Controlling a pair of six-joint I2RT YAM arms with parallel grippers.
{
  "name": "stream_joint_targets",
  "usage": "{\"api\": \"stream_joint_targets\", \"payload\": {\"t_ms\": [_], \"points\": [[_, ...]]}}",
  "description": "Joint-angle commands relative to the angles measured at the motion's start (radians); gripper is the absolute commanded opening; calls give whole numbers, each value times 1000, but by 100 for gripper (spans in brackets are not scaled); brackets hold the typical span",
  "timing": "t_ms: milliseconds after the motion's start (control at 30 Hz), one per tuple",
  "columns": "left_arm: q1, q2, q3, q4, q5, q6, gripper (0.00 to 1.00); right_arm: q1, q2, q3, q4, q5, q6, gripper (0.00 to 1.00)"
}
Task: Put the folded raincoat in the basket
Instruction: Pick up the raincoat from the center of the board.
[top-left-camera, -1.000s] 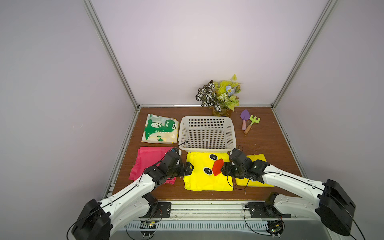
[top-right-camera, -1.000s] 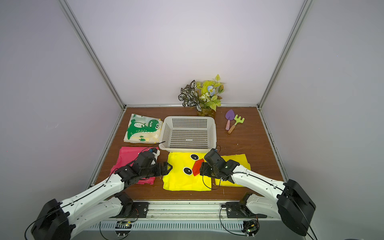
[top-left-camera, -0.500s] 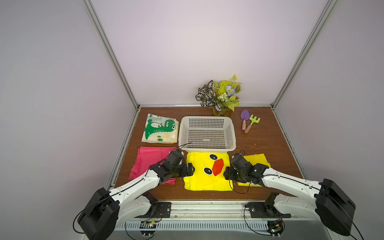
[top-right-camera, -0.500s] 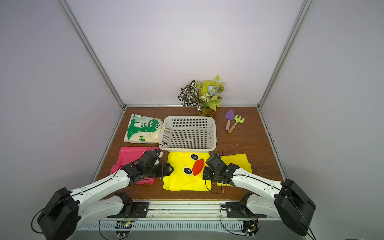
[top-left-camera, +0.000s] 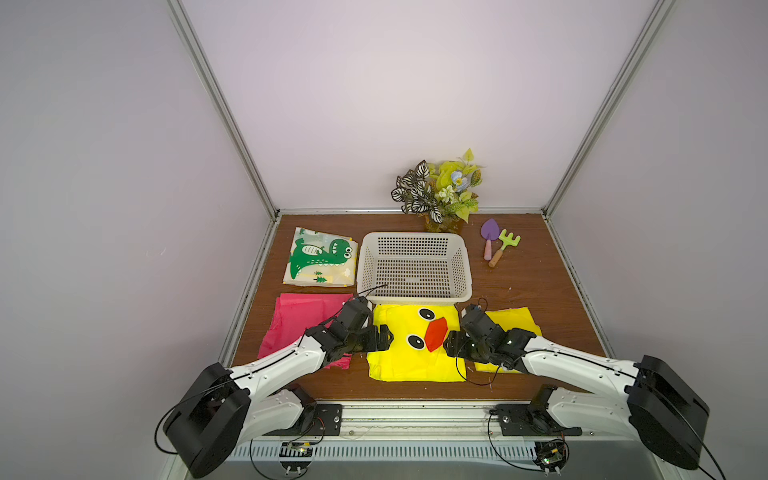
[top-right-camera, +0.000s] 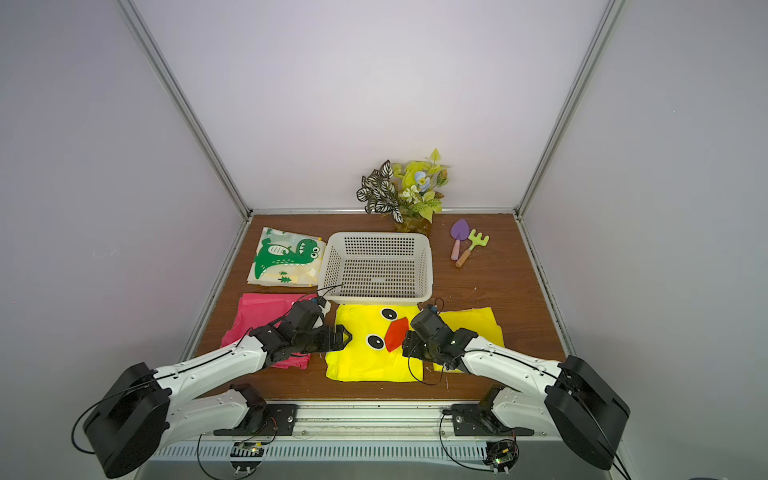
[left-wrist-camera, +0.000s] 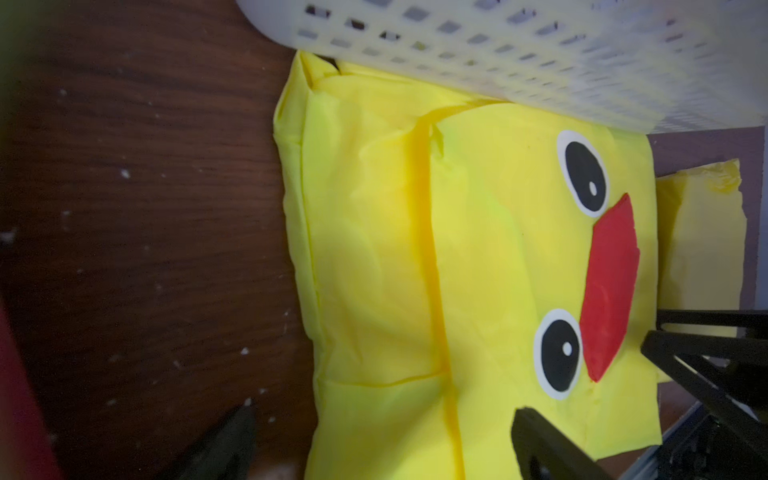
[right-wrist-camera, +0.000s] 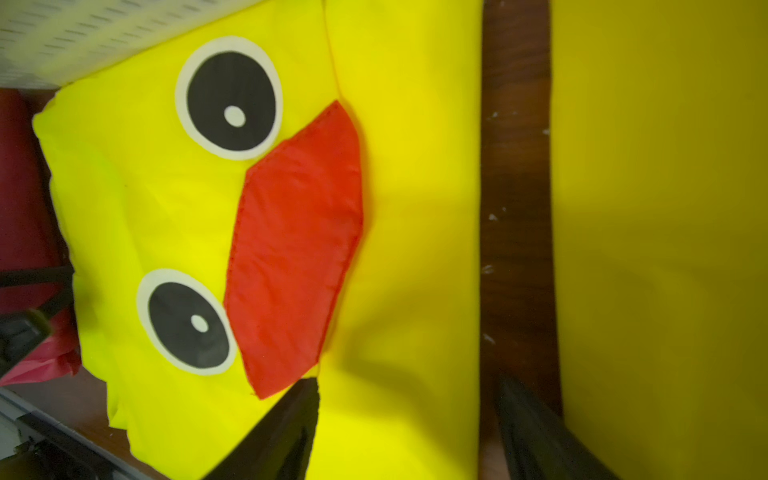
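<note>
I need to pinch the folded raincoat by its side edge (top-left-camera: 370, 349) with my left gripper next, opposite my right gripper. The raincoat should then go in the basket (top-left-camera: 419, 298) still folded.
A folded yellow raincoat (top-left-camera: 409, 361) (top-right-camera: 365, 361) with a duck face lies flat on the table, just in front of the off-white perforated basket (top-left-camera: 419, 298) (top-right-camera: 376, 300), which holds nothing. My left gripper (top-left-camera: 380, 340) (top-right-camera: 338, 337) is open and low at the raincoat's left edge. In the left wrist view the left gripper (left-wrist-camera: 382, 419) has one finger over the wood and one over the raincoat (left-wrist-camera: 478, 249). My right gripper (top-left-camera: 451, 345) (top-right-camera: 409, 345) is open at its right edge. In the right wrist view the right gripper (right-wrist-camera: 409, 399) has one finger by the red beak and one over bare wood.
A plain yellow folded garment (top-left-camera: 513, 326) lies right of the duck raincoat, under my right arm. A pink garment (top-left-camera: 299, 320) lies left, a dinosaur-print one (top-left-camera: 320, 257) behind it. A potted plant (top-left-camera: 440, 195) and toy garden tools (top-left-camera: 496, 243) stand at the back right.
Both grippers have sunk slightly lower at the raincoat's two side edges. The raincoat and the basket have not moved.
</note>
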Motion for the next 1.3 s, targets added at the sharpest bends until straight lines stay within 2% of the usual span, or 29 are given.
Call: {"api": "stream_joint_targets", "payload": {"t_ms": [0, 333, 433, 533, 633, 733, 767, 1067, 1267], "points": [[-18, 19, -13, -29, 3, 4, 92, 17, 52, 27, -14, -4, 7, 73], [-53, 47, 3, -16, -7, 3, 65, 61, 100, 49, 35, 12, 39, 62], [-69, 63, 23, -16, -10, 5, 53, 80, 105, 62, 42, 25, 46, 49], [-90, 77, 56, -29, -13, 9, 34, 102, 104, 82, 36, 49, 45, 34], [-123, 76, 99, -68, -41, 12, 21, 120, 96, 97, 28, 62, 45, 20], [-153, 60, 135, -107, -63, 6, 3, 135, 82, 117, 1, 75, 44, 0], [-157, 51, 145, -122, -65, -1, 0, 138, 75, 125, -11, 78, 44, 0], [-162, -101, 186, -221, -88, -40, 0, 170, -41, 161, -132, 110, 53, 0], [-161, -152, 206, -273, -72, -53, 0, 179, -157, 190, -213, 128, 68, 0]]}}
